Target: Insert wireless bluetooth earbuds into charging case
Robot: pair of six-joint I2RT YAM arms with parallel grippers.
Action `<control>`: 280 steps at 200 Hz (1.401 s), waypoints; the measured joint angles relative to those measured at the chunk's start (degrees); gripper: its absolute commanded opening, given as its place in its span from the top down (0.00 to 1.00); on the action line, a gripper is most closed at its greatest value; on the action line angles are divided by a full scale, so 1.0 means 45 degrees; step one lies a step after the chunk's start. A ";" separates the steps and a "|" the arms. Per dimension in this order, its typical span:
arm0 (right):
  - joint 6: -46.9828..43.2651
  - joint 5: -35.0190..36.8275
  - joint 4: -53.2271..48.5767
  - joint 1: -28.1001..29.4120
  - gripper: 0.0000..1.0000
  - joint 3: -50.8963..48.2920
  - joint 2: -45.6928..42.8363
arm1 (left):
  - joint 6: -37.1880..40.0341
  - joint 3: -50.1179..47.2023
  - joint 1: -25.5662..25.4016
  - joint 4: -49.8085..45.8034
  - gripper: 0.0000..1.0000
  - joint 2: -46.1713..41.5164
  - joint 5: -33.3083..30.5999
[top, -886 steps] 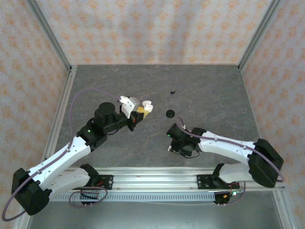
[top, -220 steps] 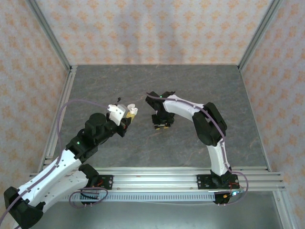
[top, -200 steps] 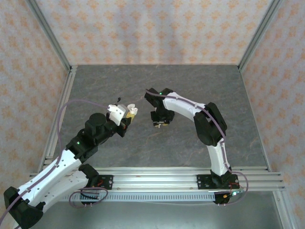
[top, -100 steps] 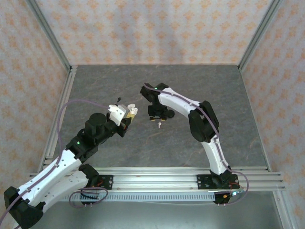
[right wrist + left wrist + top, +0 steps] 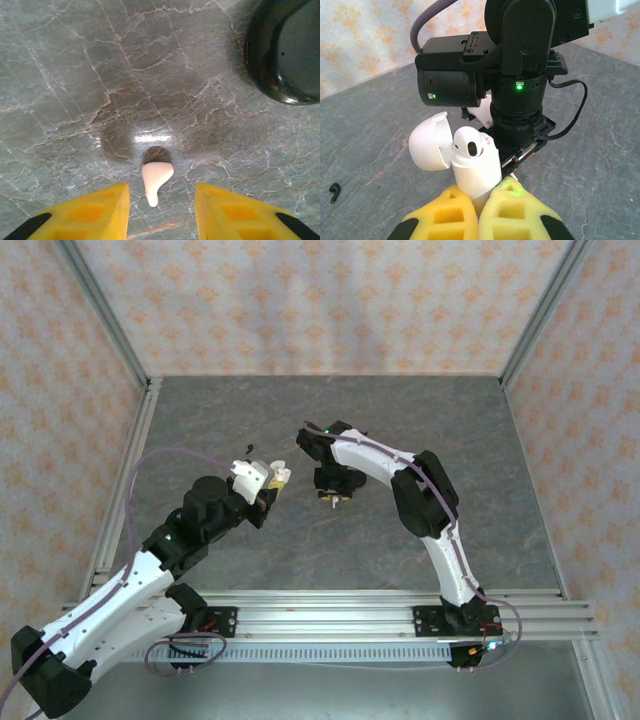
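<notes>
The stem of the earbud has to stay free to go into the charging case [image 5: 272, 476], so I need to grab the earbud across its rounded head [image 5: 335, 500] with my right gripper next.
My left gripper [image 5: 480, 212] is shut on the lower end of the white charging case [image 5: 479, 172], held up off the table. The case's lid [image 5: 427, 147] is swung open to the left, and one white earbud [image 5: 470, 144] sits in the case's top. From above, the case [image 5: 272, 476] shows at the left arm's tip. A second earbud [image 5: 156, 177] lies on the grey table, stem toward the camera. My right gripper [image 5: 161, 207] hangs open above it, with a yellow finger [image 5: 95, 210] on each side and neither touching. In the top view the right gripper [image 5: 333, 494] points down, just right of the case.
A glossy black round object [image 5: 285, 50] lies on the table just beyond the right gripper. A tiny black speck [image 5: 335, 191] lies left of the case. The right arm's wrist [image 5: 520, 90] stands close behind the held case. Aluminium frame rails [image 5: 120, 480] edge the table.
The right gripper has moved a little to the front, toward the earbud on the table. The earbud that showed on the table below it half a second ago now lies between its open fingers. The left arm barely moved.
</notes>
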 measured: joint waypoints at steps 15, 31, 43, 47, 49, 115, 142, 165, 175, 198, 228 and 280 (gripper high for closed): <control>0.0000 -0.0005 0.0097 0.0000 0.63 -0.0005 0.0112 | -0.0005 0.0000 0.0000 0.0000 1.00 0.0000 0.0019; 0.0005 -0.0049 0.0233 0.0000 0.63 -0.0063 0.0199 | -0.0005 0.0000 0.0000 0.0000 1.00 0.0000 0.0039; 0.0005 -0.0092 0.0335 0.0000 0.65 -0.0170 0.0228 | -0.0005 0.0000 0.0000 0.0000 1.00 0.0000 0.0044; 0.0000 -0.0092 0.0369 0.0000 0.66 -0.0214 0.0238 | -0.0005 0.0000 0.0000 0.0000 1.00 0.0000 0.0044; 0.0005 -0.0097 0.0374 0.0000 0.66 -0.0233 0.0248 | -0.0005 0.0000 0.0000 0.0000 1.00 0.0000 0.0044; 0.0005 -0.0272 0.0636 0.0005 0.82 -0.0325 0.0306 | 0.0296 -0.0185 0.0000 0.0301 1.00 0.0087 0.0044; 0.0010 -0.0238 0.0685 0.0005 0.86 -0.0398 0.0233 | 0.0398 -0.0515 0.0000 0.0525 1.00 -0.0039 0.0073; 0.0053 -0.0175 0.0942 0.0005 0.89 -0.0738 -0.0029 | 0.0665 -0.0588 0.0000 0.0588 1.00 -0.0039 0.0345; 0.0092 -0.0078 0.1093 0.0005 0.90 -0.0971 -0.0194 | 0.0777 -0.0588 0.0000 0.0583 1.00 -0.0039 0.0408; 0.0194 0.0223 0.1307 0.0000 0.92 -0.1559 -0.0641 | 0.0971 -0.0588 0.0000 0.0583 1.00 -0.0039 0.0476; 0.0330 0.0539 0.1802 0.0000 0.95 -0.2200 -0.1613 | 0.0996 -0.0622 0.0000 0.0675 1.00 -0.0034 0.0743; 0.0437 0.0840 0.3507 0.0000 0.97 -0.3405 -0.4498 | 0.1005 -0.0646 0.0000 0.1185 1.00 -0.0034 0.1341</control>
